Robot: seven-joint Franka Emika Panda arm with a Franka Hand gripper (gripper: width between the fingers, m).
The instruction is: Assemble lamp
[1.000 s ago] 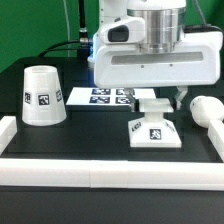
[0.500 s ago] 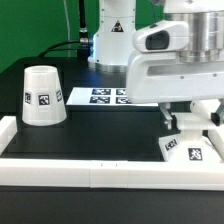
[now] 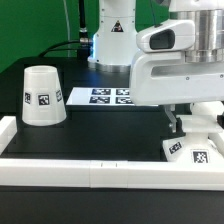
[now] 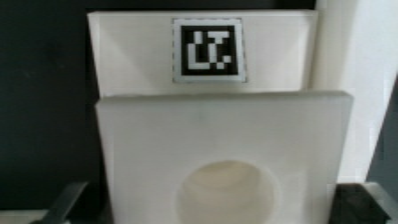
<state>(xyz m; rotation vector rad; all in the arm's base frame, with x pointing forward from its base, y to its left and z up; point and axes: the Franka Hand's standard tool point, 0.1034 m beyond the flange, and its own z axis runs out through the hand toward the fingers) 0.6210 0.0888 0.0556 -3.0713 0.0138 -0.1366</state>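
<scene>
The lower edge of the lamp base rests on the tabletop beside the front bar and the base would stand, so it is time for my gripper to release it now.
The lamp base (image 3: 178,149), a blocky white square part with black tags, sits at the exterior view's right near the front rail. My gripper (image 3: 195,124) stands over it, shut on its upper block. In the wrist view the base (image 4: 214,120) fills the frame, with its tag on the far block and its round socket (image 4: 228,190) near the camera. A dark fingertip (image 4: 61,204) shows on each side of it. The cup-like shade (image 3: 42,96) stands upside down at the exterior view's left. The bulb is partly hidden behind my gripper.
The marker board (image 3: 100,96) lies flat at the back middle. A long white border rail (image 3: 90,172) runs along the front and up the left side. The arm's white pedestal (image 3: 112,35) stands at the back in front of the green wall.
My gripper has carried the base from the table's middle to the exterior view's right, then a little further right and toward the front rail. The bulb has gone partly out of sight.
</scene>
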